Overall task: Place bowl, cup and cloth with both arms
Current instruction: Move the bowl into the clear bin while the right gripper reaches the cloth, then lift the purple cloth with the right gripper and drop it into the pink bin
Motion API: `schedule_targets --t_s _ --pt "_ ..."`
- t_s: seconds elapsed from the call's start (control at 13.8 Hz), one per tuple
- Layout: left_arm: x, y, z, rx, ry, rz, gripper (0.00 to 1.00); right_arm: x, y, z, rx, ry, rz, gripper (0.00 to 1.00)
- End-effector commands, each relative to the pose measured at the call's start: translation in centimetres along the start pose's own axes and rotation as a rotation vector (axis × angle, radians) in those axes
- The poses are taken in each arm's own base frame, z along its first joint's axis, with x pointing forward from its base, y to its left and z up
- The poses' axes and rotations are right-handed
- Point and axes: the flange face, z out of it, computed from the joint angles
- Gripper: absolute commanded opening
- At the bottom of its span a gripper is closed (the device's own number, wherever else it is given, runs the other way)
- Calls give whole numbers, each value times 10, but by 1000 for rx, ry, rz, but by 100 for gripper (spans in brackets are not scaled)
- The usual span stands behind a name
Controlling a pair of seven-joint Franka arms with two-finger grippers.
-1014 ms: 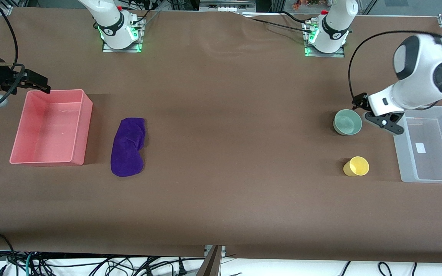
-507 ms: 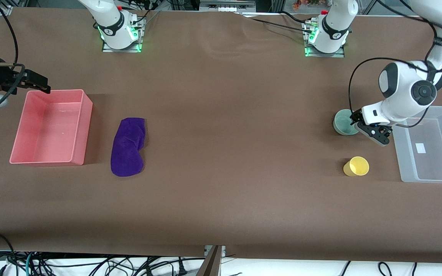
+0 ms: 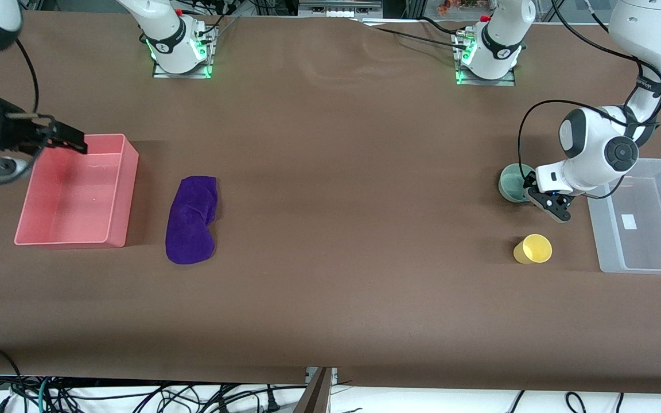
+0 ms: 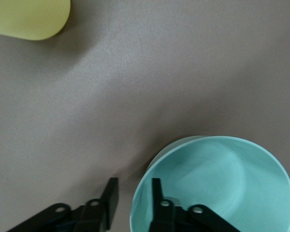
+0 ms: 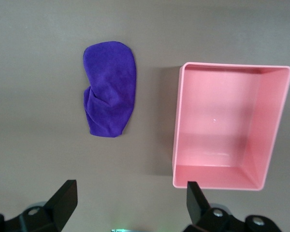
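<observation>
The robot's right gripper will grab the purple cloth by its creased fold (image 3: pixel 204 224) next, and then it will place the cloth in the pink bin.
The mint-green bowl (image 3: pixel 511 182) stands on the table beside the clear bin. My left gripper (image 3: pixel 544 199) is down at it and closing. In the left wrist view the left gripper (image 4: pixel 134 198) straddles the rim of the bowl (image 4: pixel 222 188), one finger inside and one outside. The yellow cup (image 3: pixel 533 249) stands nearer the front camera than the bowl and shows in the left wrist view (image 4: pixel 29 17). The purple cloth (image 3: pixel 191 219) lies beside the pink bin and shows in the right wrist view (image 5: pixel 108 94). My right gripper (image 3: pixel 73 143) is open and empty over the pink bin's farther rim; it also shows in its wrist view (image 5: pixel 129 198).
An empty pink bin (image 3: pixel 125 189) stands at the right arm's end of the table, also in the right wrist view (image 5: pixel 177 130). An empty clear plastic bin (image 3: pixel 606 241) stands at the left arm's end, close to the bowl and cup.
My left gripper has come down and moved toward the bowl, and its fingers now straddle the rim. My right gripper has shifted a little toward the pink bin.
</observation>
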Motion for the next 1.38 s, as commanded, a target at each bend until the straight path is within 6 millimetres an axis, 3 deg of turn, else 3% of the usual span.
schedule_targets --t_s 0.0,0.14,0.29,0.43,0.58,0.65,0.8,1.01,1.09,1.16,1.3 --pt "7 -6 -19 27 17 22 0 21 -9 81 -14 -13 -31 100" --pt "12 -8 -62 58 24 24 0 24 -22 141 -16 1 -48 100" --pt "22 -24 -110 32 -20 16 0 27 -36 199 -7 -7 -60 100" --pt "30 -44 -156 -2 -64 2 0 38 -59 239 -7 -16 -78 100" --pt "31 -61 -187 8 -74 -1 0 47 -82 276 -12 -6 -81 100" --pt "23 -74 -190 12 -70 11 0 49 -88 295 -9 9 -88 100" --pt "-3 -117 -187 26 -74 27 0 51 -93 329 -5 43 -97 100" --pt "-54 -184 -153 -1 -72 42 0 56 -98 355 -2 75 -105 96" --pt "-68 -206 -141 -11 -65 47 0 56 -97 360 0 79 -102 54" --pt "-84 -227 -130 -18 -57 52 0 57 -97 361 -1 78 -103 2" --pt "-109 -258 -103 -35 -38 52 0 59 -98 353 -1 87 -113 0"
